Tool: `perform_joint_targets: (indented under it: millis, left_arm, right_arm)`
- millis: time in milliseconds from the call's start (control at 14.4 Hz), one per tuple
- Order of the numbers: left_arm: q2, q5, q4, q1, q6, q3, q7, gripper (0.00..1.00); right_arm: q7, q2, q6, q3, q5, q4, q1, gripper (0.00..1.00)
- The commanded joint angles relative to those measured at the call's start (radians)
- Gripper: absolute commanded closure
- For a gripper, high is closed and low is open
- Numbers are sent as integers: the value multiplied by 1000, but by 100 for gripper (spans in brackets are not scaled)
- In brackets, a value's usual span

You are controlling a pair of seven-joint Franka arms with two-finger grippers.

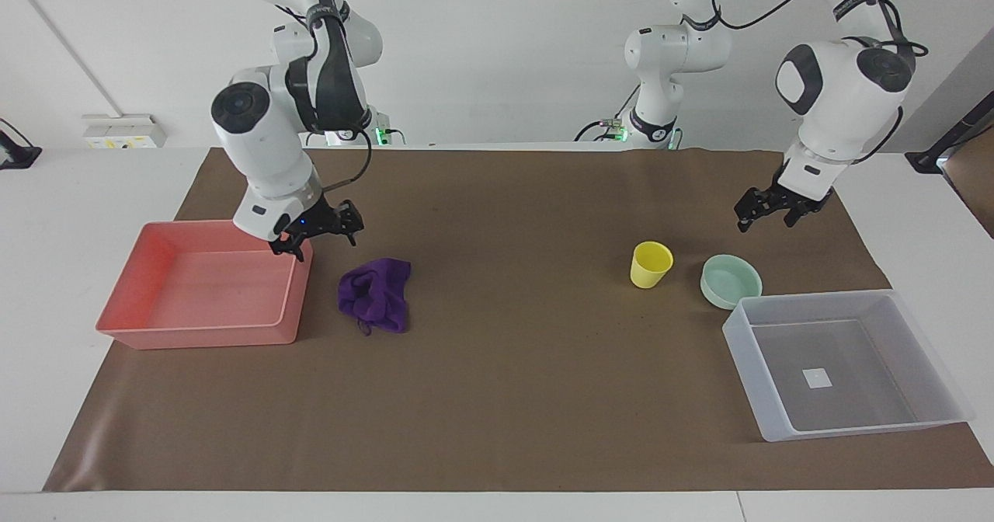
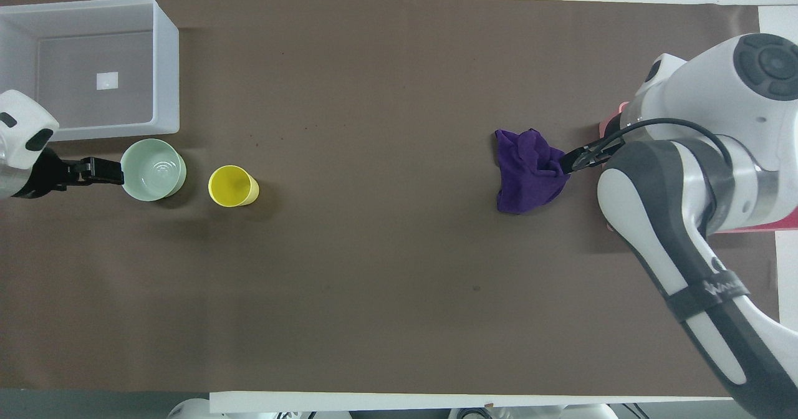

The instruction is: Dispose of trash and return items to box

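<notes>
I need to move the purple cloth into the pink tray [image 2: 764,226], so my right gripper should next grab the cloth by its bunched edge [image 2: 557,166].
The purple cloth [image 1: 374,295] lies bunched on the brown mat beside the pink tray; it also shows in the overhead view [image 2: 528,171]. The yellow cup [image 1: 650,265] stands upright beside the mint-green bowl [image 1: 730,281], toward the left arm's end. The clear bin [image 1: 749,374] is empty, with the bowl close to its corner. My right gripper [image 1: 318,234] is open and empty, low over the mat between the tray's corner and the cloth. My left gripper [image 1: 769,215] is open and empty, over the mat just by the bowl.
The pink tray [image 1: 202,328] is empty at the right arm's end; the right arm hides most of it in the overhead view. The brown mat [image 1: 505,398] covers the table. In the overhead view the cup [image 2: 232,186], bowl [image 2: 153,169] and bin [image 2: 165,70] show plainly.
</notes>
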Motion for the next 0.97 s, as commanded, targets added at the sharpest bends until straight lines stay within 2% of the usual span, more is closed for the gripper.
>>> perform_joint_targets:
  millis: [0, 278, 417, 487, 557, 626, 696, 765, 835, 904]
  left_arm:
    - [6, 1, -155, 39, 209, -6, -11, 0]
    - [98, 1, -170, 41, 312, -6, -17, 0]
    - [119, 1, -170, 41, 342, -6, -21, 0]
    - [124, 1, -170, 41, 345, -6, -28, 0]
    - [134, 1, -170, 41, 351, -6, -50, 5]
    - [139, 1, -170, 41, 359, -6, -81, 34]
    - [141, 1, -169, 41, 363, -6, -92, 59]
    - [141, 1, -167, 41, 363, -7, -90, 71]
    - [141, 1, -167, 41, 363, -7, -89, 86]
    - [141, 1, -166, 41, 363, -7, -89, 91]
  right_arm:
    - [-6, 41, 133, 2, 13, -65, 10, 1]
    - [17, 117, 228, 4, 13, -68, 32, 4]
    - [52, 153, 276, 4, 14, -68, 51, 8]
    - [65, 165, 296, 4, 13, -68, 62, 13]
    - [66, 171, 297, 3, 13, -70, 65, 27]
    - [66, 171, 287, 4, 14, -70, 64, 44]
    - [66, 171, 281, 3, 14, -70, 62, 60]
    - [68, 170, 279, 2, 14, -73, 64, 75]
    - [70, 168, 274, 2, 14, -76, 64, 86]
    - [70, 168, 258, 2, 14, -73, 62, 96]
